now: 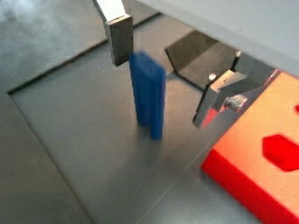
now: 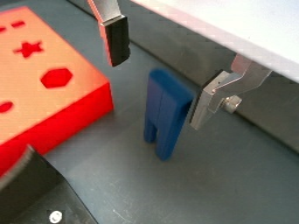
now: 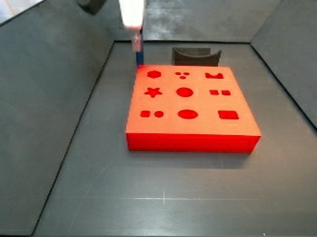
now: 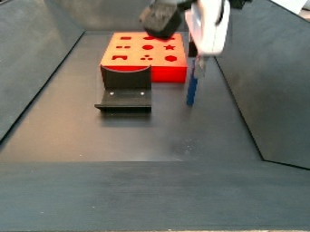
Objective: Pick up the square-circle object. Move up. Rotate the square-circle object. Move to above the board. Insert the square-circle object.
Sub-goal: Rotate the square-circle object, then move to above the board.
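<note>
I should next pick up the square-circle object by its solid top section [image 1: 149, 77] to insert its pegs into the board's holes.
The square-circle object [image 1: 149, 92] is a slim blue block standing upright on the grey floor, beside the board's edge. It also shows in the other views [image 2: 167, 114] [image 3: 139, 57] [image 4: 191, 86]. My gripper [image 1: 166, 74] [image 2: 163, 74] is open and hangs over it, one finger on each side, with a gap to the block on both sides. One finger [image 1: 117, 42] stands clear above the block's top. In both side views the gripper [image 3: 133, 35] [image 4: 200, 50] sits right above the block. The board [image 3: 192, 116] [image 4: 140, 50] is a red-orange slab with cut-out holes.
The dark fixture [image 3: 195, 56] [image 4: 125, 95] stands on the floor next to the board, also seen in both wrist views [image 1: 198, 52] [image 2: 35, 197]. Grey walls enclose the floor on all sides, and the block stands close to one of them.
</note>
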